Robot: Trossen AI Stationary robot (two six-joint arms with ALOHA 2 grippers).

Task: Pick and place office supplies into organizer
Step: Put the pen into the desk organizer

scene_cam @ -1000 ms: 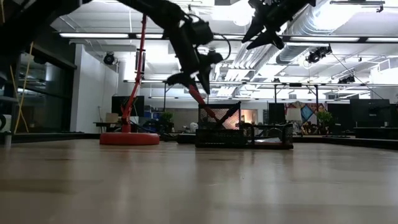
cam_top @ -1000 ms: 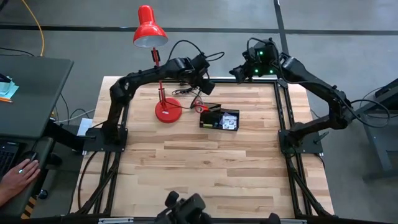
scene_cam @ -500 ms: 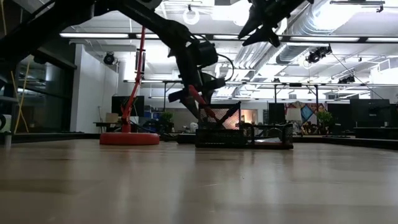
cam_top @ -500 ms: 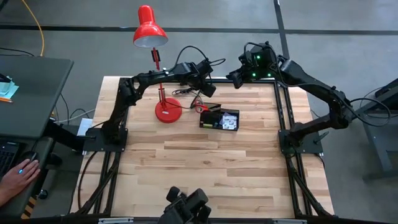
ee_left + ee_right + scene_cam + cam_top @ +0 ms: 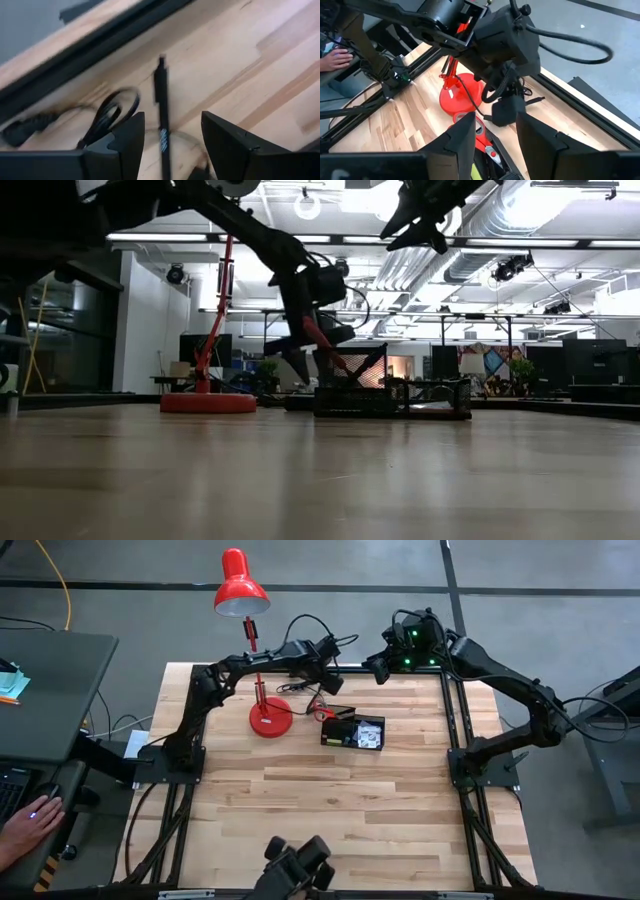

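Note:
The pen's lettered body (image 5: 164, 122) is still below the fingers of my left gripper, so they would miss the pen if they closed now. My left gripper should go lower before it closes.
My left gripper (image 5: 330, 680) is open and low over the table's far edge, left of the black organizer (image 5: 352, 732). In the left wrist view, a thin dark pen (image 5: 161, 100) lies flat on the wood between my open fingers (image 5: 172, 120), untouched. Red-handled scissors (image 5: 322, 710) stand slanted at the organizer's far left corner (image 5: 330, 350). My right gripper (image 5: 380, 665) is open and empty, high above the far edge (image 5: 415, 230). From its wrist view it looks down on the left gripper and the scissors (image 5: 476, 131). The note pads cannot be made out.
A red desk lamp stands left of the organizer on its round base (image 5: 270, 718), with its head over the far edge. A black cable loop (image 5: 107, 112) lies beside the pen. The dark frame rail (image 5: 100, 45) runs along the far edge. A person's hand (image 5: 30, 810) is off the table at left.
My left gripper has come down toward the table at the far edge, beside the scissors, and has stayed open. The scissors and the organizer have not moved.

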